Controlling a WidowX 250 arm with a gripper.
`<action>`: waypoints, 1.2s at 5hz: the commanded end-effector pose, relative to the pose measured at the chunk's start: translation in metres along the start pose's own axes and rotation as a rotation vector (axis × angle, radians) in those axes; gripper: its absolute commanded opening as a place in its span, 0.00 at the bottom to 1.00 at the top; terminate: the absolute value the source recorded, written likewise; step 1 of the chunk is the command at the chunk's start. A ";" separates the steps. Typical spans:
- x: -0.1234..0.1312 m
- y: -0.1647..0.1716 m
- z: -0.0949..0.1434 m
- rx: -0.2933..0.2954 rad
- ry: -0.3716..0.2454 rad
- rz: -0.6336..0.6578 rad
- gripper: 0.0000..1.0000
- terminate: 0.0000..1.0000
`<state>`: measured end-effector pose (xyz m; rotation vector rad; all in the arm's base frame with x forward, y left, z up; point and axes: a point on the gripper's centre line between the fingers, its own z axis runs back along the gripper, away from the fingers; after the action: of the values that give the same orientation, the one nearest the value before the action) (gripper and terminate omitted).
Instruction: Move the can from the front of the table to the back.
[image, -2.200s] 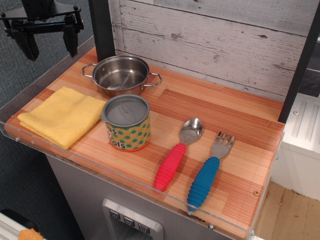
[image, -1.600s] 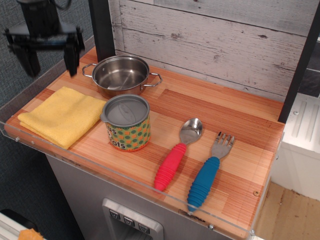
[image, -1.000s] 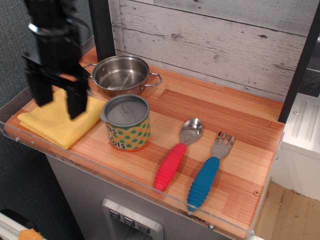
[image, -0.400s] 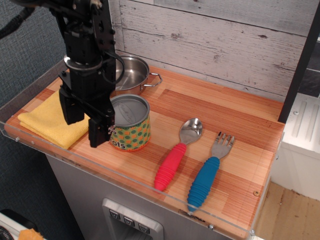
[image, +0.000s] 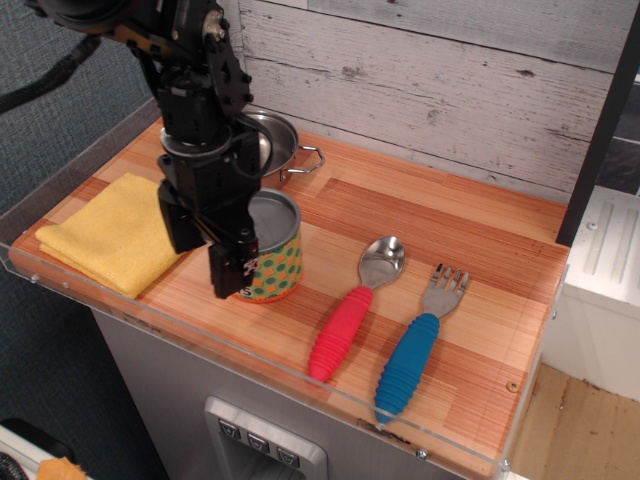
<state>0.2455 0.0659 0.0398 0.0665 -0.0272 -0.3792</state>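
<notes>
The robot's gripper next needs to push the can by its labelled round body (image: 277, 268) to move the can to the back of the table.
The can (image: 276, 258) stands near the front of the table (image: 440, 225). It has a grey top and a yellow label dotted green and orange. My black gripper (image: 203, 267) hangs over the can's left side and hides part of it. Its two fingers are spread apart and hold nothing. One finger (image: 176, 224) is over the edge of the yellow cloth. The other finger (image: 230, 268) overlaps the can's left front. I cannot tell whether it touches the can.
A steel two-handled pot (image: 283, 146) sits behind the can, partly hidden by the arm. A folded yellow cloth (image: 95, 228) lies at the left. A red-handled spoon (image: 347, 322) and a blue-handled fork (image: 412, 360) lie to the right. A clear acrylic rim (image: 300, 375) runs along the front edge.
My gripper has come down from the upper left, passed over the cloth and moved right to the can's left side. The can, pot and cutlery have not moved.
</notes>
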 end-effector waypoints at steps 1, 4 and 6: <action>0.022 0.013 0.006 0.012 -0.096 0.039 1.00 0.00; 0.054 0.022 0.008 -0.027 -0.141 0.052 1.00 0.00; 0.077 0.019 0.008 -0.045 -0.148 0.052 1.00 0.00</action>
<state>0.3222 0.0473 0.0399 -0.0239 -0.1313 -0.3223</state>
